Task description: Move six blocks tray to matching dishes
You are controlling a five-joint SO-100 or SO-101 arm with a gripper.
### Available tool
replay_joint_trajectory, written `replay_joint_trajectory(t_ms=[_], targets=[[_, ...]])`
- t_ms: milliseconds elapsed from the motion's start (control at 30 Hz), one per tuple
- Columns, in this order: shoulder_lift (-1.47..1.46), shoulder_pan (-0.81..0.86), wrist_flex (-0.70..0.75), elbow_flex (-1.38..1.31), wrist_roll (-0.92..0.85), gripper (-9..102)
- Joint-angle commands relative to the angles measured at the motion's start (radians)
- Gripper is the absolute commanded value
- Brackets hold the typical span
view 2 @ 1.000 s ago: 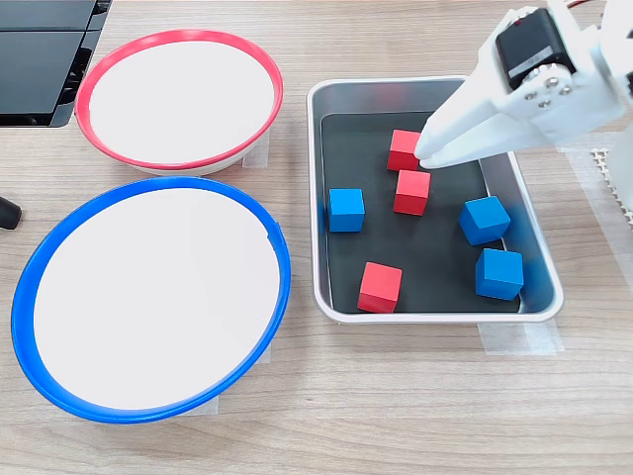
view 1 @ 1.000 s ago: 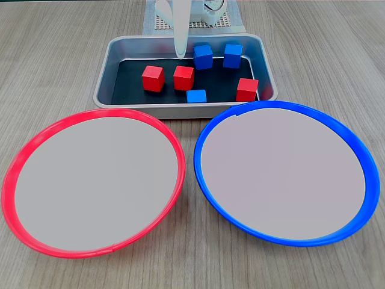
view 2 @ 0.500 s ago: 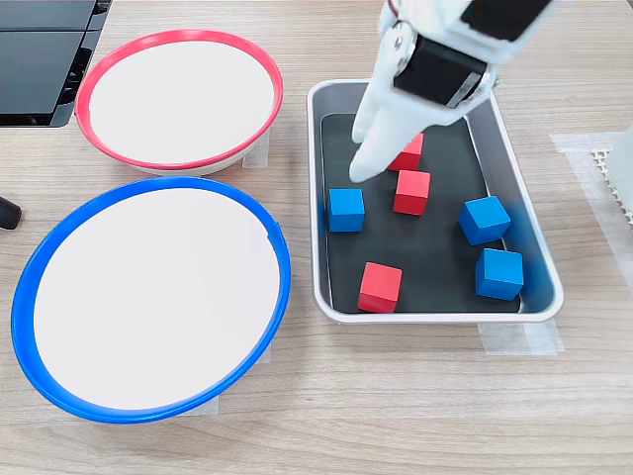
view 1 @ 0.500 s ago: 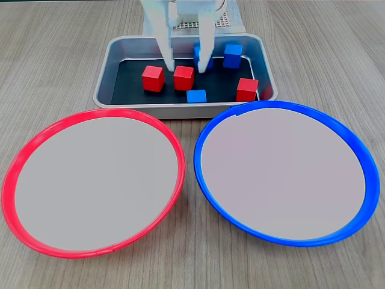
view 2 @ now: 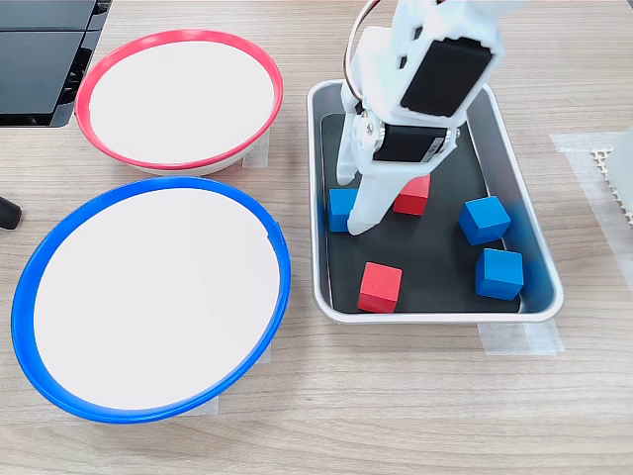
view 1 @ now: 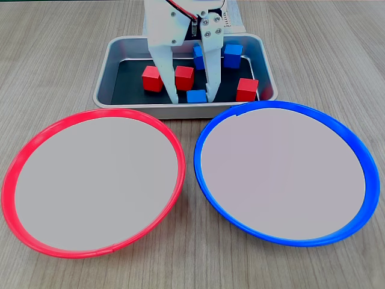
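Observation:
My gripper will next grab the blue block nearest the dishes by two opposite sides. It will then sort the blue block into the blue-rimmed dish.
The silver tray [view 1: 107, 67] [view 2: 435, 315] holds several small cubes. In a fixed view I see red blocks [view 1: 151, 78] [view 1: 184, 77] [view 1: 246, 89] and blue blocks [view 1: 196, 96] [view 1: 233, 55]. My white gripper [view 1: 192, 98] [view 2: 349, 203] is open and reaches down into the tray. Its fingers stand on either side of the blue block [view 2: 339, 210] nearest the dishes, without closing on it. The arm hides part of a red block [view 2: 415, 195]. The red-rimmed dish [view 1: 24, 150] [view 2: 178, 38] and the blue-rimmed dish [view 1: 361, 158] [view 2: 30, 287] hold nothing.
A black device [view 2: 45, 59] lies beside the red dish. A white mesh mat [view 2: 618, 188] sits past the tray by the arm's base. Tape [view 2: 519, 339] holds the tray down. The two dishes nearly touch each other and the tray's rim.
The gripper opened, swung from the tray's back part toward the dish side, and lowered around the blue block there. No block has moved.

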Motion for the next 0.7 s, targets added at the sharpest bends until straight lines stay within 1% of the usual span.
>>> replay_joint_trajectory(t_ms=[0, 33, 67, 133, 200, 233, 267, 300, 367, 400, 433, 533, 567, 667], targets=[[0.000, -0.017, -0.026, 0.005, 0.020, 9], [0.005, -0.028, -0.026, 0.005, 0.071, 0], [0.029, -0.038, 0.014, -0.003, 0.112, 0], [0.077, -0.061, 0.120, -0.023, 0.132, 0], [0.135, -0.092, 0.301, -0.078, 0.144, 0], [0.169, -0.124, 0.436, -0.144, 0.178, 0], [0.184, -0.160, 0.520, -0.215, 0.253, 0], [0.186, -0.206, 0.561, -0.308, 0.387, 0], [0.147, -0.256, 0.523, -0.463, 0.637, 0], [0.087, -0.270, 0.462, -0.575, 0.781, 0], [0.041, -0.273, 0.439, -0.640, 0.830, 0], [-0.135, -0.276, 0.356, -0.795, 0.911, 0], [-0.222, -0.270, 0.275, -0.818, 0.919, 0], [-0.324, -0.255, 0.179, -0.827, 0.908, 3]])
